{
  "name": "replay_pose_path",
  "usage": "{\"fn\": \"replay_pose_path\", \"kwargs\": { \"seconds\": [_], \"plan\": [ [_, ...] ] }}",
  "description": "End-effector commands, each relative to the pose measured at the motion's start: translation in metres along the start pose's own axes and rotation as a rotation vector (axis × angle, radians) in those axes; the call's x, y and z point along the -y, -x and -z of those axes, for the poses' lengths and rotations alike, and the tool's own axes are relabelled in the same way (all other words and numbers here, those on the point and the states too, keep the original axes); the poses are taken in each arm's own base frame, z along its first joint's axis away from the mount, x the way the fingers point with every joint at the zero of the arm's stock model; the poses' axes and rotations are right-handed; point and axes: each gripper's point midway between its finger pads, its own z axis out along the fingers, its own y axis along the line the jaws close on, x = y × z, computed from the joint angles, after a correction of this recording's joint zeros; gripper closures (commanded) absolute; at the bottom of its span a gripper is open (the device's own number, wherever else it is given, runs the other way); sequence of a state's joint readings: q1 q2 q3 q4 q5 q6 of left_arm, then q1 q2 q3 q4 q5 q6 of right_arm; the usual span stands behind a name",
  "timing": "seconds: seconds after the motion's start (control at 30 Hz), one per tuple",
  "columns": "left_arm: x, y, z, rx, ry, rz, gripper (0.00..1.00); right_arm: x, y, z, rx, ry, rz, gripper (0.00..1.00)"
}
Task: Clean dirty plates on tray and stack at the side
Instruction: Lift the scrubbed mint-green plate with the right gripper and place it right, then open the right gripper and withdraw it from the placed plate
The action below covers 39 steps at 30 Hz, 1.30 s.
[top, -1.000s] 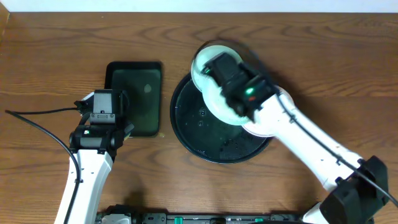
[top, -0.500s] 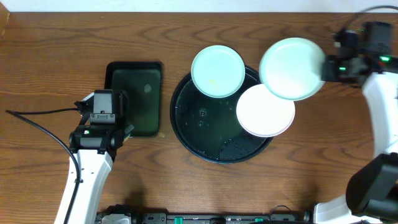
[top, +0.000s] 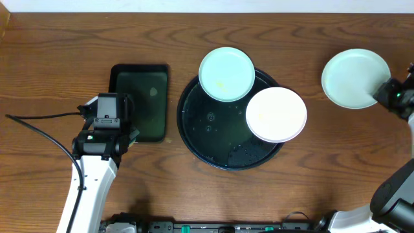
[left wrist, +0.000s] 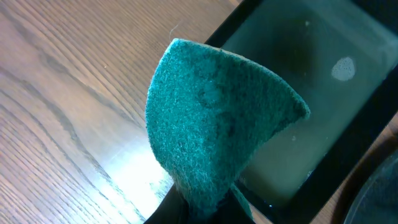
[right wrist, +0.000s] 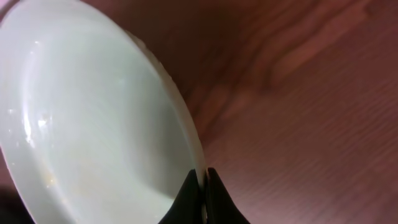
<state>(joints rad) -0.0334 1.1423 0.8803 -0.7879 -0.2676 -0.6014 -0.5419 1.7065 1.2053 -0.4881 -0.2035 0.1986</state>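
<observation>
My right gripper keeps hold of the second mint plate for now, since it hangs tilted above the wood and would fall if I opened. I should lower it about 6 cm and bring it about 2 cm back toward my base first, then let go.
The round black tray (top: pixel 200 139) sits mid-table. A mint plate (top: pixel 226 73) rests on its far rim and a white plate (top: pixel 276 114) on its right rim. My right gripper (top: pixel 383 92) is shut on the rim of a second mint plate (top: pixel 352 77), held over the bare wood at the far right; the right wrist view shows the plate (right wrist: pixel 93 124) tilted with the jaws (right wrist: pixel 202 180) pinching its edge. My left gripper (top: pixel 125 126) is shut on a teal sponge (left wrist: pixel 214 124) at the left edge of the rectangular black tray (top: pixel 140 100).
The rectangular black tray (left wrist: pixel 323 93) holds shallow liquid. A black cable (top: pixel 39 126) runs across the table on the left. Wet drops lie in the round tray's bottom (top: pixel 239 152).
My right arm has carried the mint plate from over the tray's back to the far right side of the table. The left arm has not moved.
</observation>
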Motion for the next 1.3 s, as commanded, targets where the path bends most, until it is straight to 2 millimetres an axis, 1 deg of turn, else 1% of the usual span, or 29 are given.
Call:
{"fn": "replay_pose_path", "kwargs": {
  "seconds": [0.0, 0.07, 0.17, 0.37, 0.4, 0.43, 0.5, 0.53, 0.57, 0.6, 0.63, 0.73, 0.83, 0.97, 1.0, 1.1, 1.13, 1.2, 1.27],
  "plan": [
    [-0.003, 0.001, 0.0, 0.008, 0.009, -0.001, 0.93, 0.014, -0.016, -0.01, 0.016, -0.047, -0.07, 0.99],
    [-0.003, 0.002, 0.0, 0.01, 0.007, 0.001, 0.93, 0.024, -0.023, -0.018, 0.04, -0.076, -0.097, 0.99],
    [-0.002, 0.002, 0.0, 0.013, 0.005, 0.002, 0.93, 0.029, -0.029, -0.027, 0.075, -0.083, -0.102, 0.99],
    [-0.002, 0.003, 0.0, 0.016, 0.003, 0.003, 0.93, 0.029, -0.028, -0.03, 0.105, -0.073, -0.106, 0.99],
    [-0.002, 0.003, 0.0, 0.016, 0.002, 0.003, 0.93, 0.029, -0.028, -0.03, 0.105, -0.073, -0.106, 0.97],
    [-0.002, 0.003, 0.0, 0.016, 0.002, 0.003, 0.93, 0.029, -0.028, -0.03, 0.104, -0.074, -0.107, 0.91],
    [-0.002, 0.003, 0.0, 0.016, 0.002, 0.003, 0.93, 0.029, -0.03, -0.03, 0.098, -0.074, -0.107, 0.81],
    [-0.002, 0.003, 0.0, 0.016, 0.002, 0.003, 0.93, 0.028, -0.03, -0.03, 0.096, -0.068, -0.107, 0.7],
    [-0.002, 0.003, 0.0, 0.016, 0.002, 0.003, 0.93, 0.026, -0.03, -0.03, 0.094, -0.056, -0.106, 0.52],
    [-0.002, 0.003, 0.0, 0.016, 0.003, 0.003, 0.93, 0.023, -0.029, -0.03, 0.092, -0.039, -0.105, 0.3],
    [-0.002, 0.003, 0.0, 0.016, 0.003, 0.003, 0.93, 0.018, -0.028, -0.029, 0.092, -0.016, -0.103, 0.15],
    [-0.002, 0.003, 0.0, 0.016, 0.002, 0.003, 0.92, -0.002, -0.017, -0.021, 0.088, 0.079, -0.093, 0.1],
    [-0.002, 0.003, 0.0, 0.015, 0.002, 0.003, 0.92, -0.028, -0.002, -0.005, 0.09, 0.154, -0.065, 0.09],
    [-0.001, 0.003, 0.0, 0.016, -0.002, 0.004, 0.92, -0.084, 0.016, 0.023, 0.101, 0.286, 0.098, 0.06],
    [0.0, 0.003, 0.0, 0.016, -0.004, 0.005, 0.93, -0.102, 0.017, 0.031, 0.095, 0.305, 0.149, 0.05],
    [0.0, 0.003, 0.0, 0.014, -0.005, 0.005, 0.93, -0.143, 0.014, 0.044, 0.079, 0.348, 0.257, 0.07],
    [0.0, 0.003, 0.0, 0.015, -0.006, 0.005, 0.92, -0.16, 0.009, 0.048, 0.075, 0.37, 0.294, 0.08],
    [0.0, 0.004, 0.0, 0.016, -0.007, 0.005, 0.92, -0.191, -0.004, 0.052, 0.066, 0.414, 0.357, 0.14],
    [0.0, 0.004, 0.0, 0.017, -0.008, 0.006, 0.93, -0.213, -0.017, 0.051, 0.057, 0.433, 0.409, 0.16]
  ]
}}
